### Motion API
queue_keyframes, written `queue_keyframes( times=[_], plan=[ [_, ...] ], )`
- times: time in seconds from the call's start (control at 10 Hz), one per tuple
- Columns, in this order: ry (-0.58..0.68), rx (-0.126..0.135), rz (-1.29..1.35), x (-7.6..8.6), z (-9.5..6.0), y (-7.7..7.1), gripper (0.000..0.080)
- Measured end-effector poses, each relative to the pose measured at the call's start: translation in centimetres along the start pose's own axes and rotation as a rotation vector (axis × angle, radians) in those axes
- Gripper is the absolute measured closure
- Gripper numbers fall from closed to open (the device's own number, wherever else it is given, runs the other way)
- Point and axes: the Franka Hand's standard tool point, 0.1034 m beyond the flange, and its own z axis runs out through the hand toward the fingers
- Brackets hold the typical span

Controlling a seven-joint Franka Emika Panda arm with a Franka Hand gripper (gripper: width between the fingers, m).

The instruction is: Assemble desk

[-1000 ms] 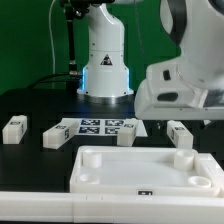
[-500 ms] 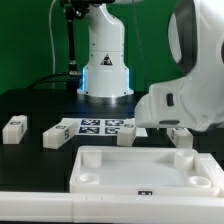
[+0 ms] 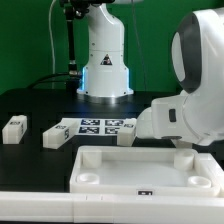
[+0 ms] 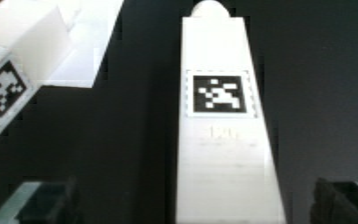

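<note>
The white leg's near end (image 4: 231, 198) lies between my low fingers and closing now would catch the leg, so my gripper closes on it next.
The desk's white tabletop panel (image 3: 150, 172) lies rim-up at the front of the black table. Three block legs lie behind it: one at the exterior view's far left (image 3: 13, 128), one beside it (image 3: 56, 135), and one near the middle (image 3: 125, 136). The arm's bulky white wrist (image 3: 190, 110) hangs low at the exterior view's right and hides the gripper there. In the wrist view a long white leg (image 4: 220, 110) with a square marker lies between the dark fingertips (image 4: 43, 202). My gripper (image 4: 194, 205) is open, with gaps on both sides of the leg.
The marker board (image 3: 97, 127) lies flat behind the legs. The robot's white base (image 3: 105, 65) stands at the back centre. In the wrist view another white piece with a marker tag (image 4: 34, 70) lies close beside the leg, likely another block leg.
The arm has come down and shifted toward the exterior view's right, and now covers the leg that showed there. The jaws have stayed open.
</note>
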Motion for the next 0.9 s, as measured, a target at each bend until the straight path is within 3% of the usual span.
queue_keyframes(
  times=[0.3,0.4,0.5,0.7,0.9],
  plan=[
    [0.008,0.001,0.002,0.4,0.37,0.03,0.015],
    [0.009,0.002,0.003,0.44,0.38,0.11,0.025],
    [0.009,0.002,0.003,0.45,0.41,0.11,0.025],
    [0.008,0.002,0.003,0.45,0.42,0.11,0.0511],
    [0.008,0.003,0.004,0.46,0.41,0.17,0.051]
  ],
)
